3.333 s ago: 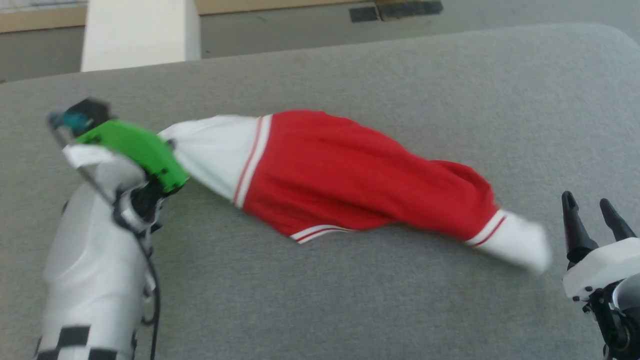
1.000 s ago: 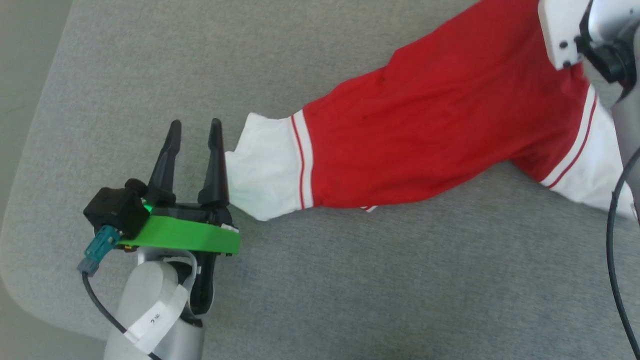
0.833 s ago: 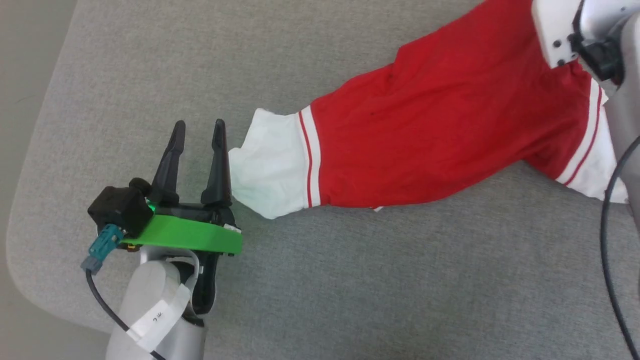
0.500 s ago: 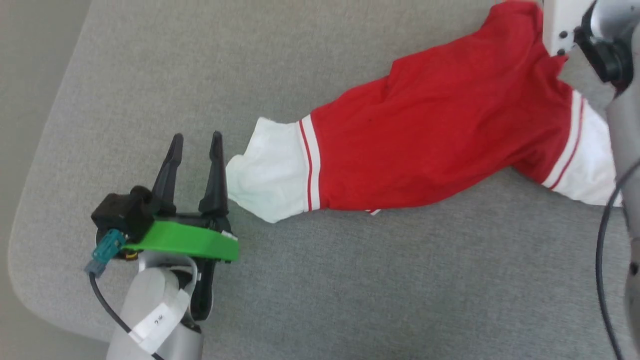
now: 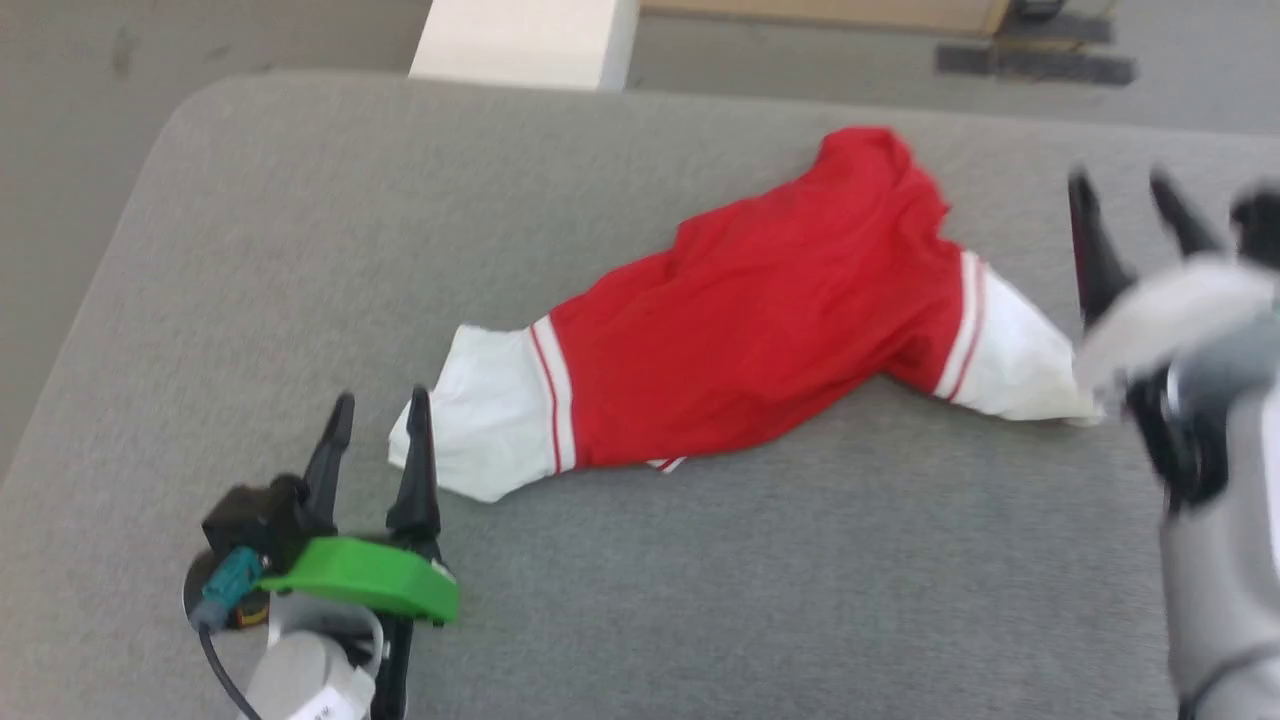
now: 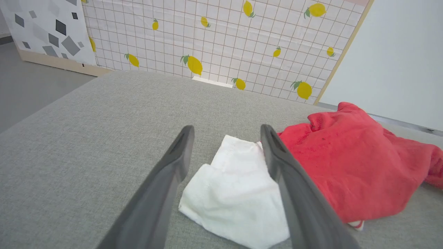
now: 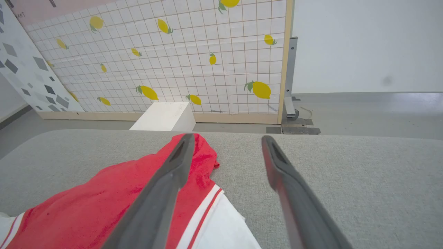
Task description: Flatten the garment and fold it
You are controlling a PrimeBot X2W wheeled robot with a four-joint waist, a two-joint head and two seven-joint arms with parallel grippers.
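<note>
The white cuff edge (image 5: 405,438) lies open and the red middle of the garment lies bunched, so my left gripper should next grab that edge to flatten the garment (image 5: 760,320).
The garment (image 5: 760,320) lies bunched in a long diagonal roll on the grey padded table (image 5: 700,600), red in the middle with a white sleeve at each end. My left gripper (image 5: 378,408) stands open at the lower left, its right finger beside the near white sleeve (image 6: 235,193), holding nothing. My right gripper (image 5: 1125,190) is open at the right, blurred, just right of the far white sleeve (image 5: 1015,360). Looking along the right wrist, the red cloth (image 7: 104,204) lies under and left of its open fingers. No lettering shows on the garment.
A white box (image 5: 525,40) stands on the floor beyond the table's far edge. A lemon-patterned tiled panel (image 7: 193,52) backs the room. The table's rounded left edge (image 5: 130,180) is close to my left arm. Bare grey cloth spreads in front of the garment.
My right gripper has opened and let go of the red cloth, drawing back to the right. The head camera has tilted up, shifting the whole picture. The left gripper stays open.
</note>
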